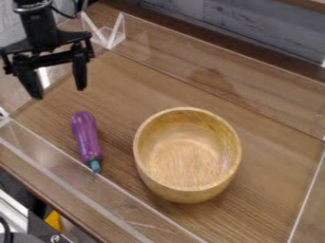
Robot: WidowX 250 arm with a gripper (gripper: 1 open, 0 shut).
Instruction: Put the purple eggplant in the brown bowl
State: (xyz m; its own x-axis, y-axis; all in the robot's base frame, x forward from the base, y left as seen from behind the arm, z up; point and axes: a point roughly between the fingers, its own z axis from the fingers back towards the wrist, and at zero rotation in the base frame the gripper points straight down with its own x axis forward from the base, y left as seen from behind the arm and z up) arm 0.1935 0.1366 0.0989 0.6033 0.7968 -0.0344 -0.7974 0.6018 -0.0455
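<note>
My gripper grabs the eggplant by its rounded purple end (84, 120) next, to put the purple eggplant in the brown bowl (188, 154).
The purple eggplant (86, 138) lies flat on the wooden table, its teal stem tip pointing toward the near edge. The brown bowl (188, 154) stands upright and empty just to its right, a small gap between them. My gripper (55, 80) hangs at the far left, above and behind the eggplant, with its two black fingers (32, 82) spread wide apart and pointing down. Nothing is between them. It touches neither the eggplant nor the bowl.
Clear acrylic walls (76, 195) ring the wooden table (241, 90) on the near and left sides. A small clear stand (112, 32) sits at the back left. A grey plank wall runs along the back.
</note>
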